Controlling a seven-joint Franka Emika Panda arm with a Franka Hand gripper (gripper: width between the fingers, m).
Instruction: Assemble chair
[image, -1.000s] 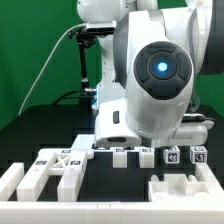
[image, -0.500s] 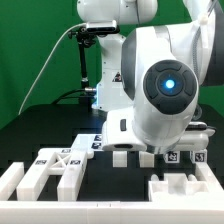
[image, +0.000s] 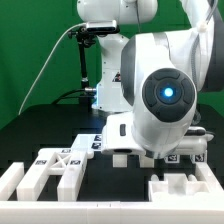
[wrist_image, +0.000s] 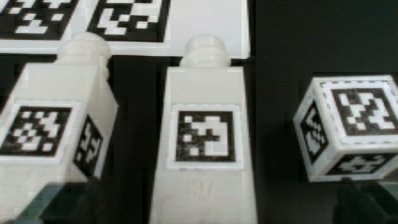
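Observation:
I should close and catch the middle long piece (wrist_image: 205, 185), between my fingers in the wrist view.
The chair is in loose white pieces with square tags. In the wrist view two long pegged pieces lie side by side, one (wrist_image: 210, 130) in the middle and one (wrist_image: 63, 115) beside it. A short tagged block (wrist_image: 361, 125) stands apart. My gripper (wrist_image: 214, 208) is open, with its dark fingertips (wrist_image: 54, 200) blurred on either side of the middle piece, clear of it. In the exterior view the arm's bulky wrist (image: 165, 95) hides the gripper and most of these small pieces (image: 187, 157). A cross-braced chair piece (image: 65, 165) lies at the exterior view's left.
The marker board (wrist_image: 116, 20) lies just beyond the pegged ends of the long pieces. A notched white chair piece (image: 185, 190) sits at the front on the exterior view's right. A white block (image: 10, 180) is at the front left.
The arm has come down toward the row of small tagged pieces, now covering more of them. The jaws stayed wide open.

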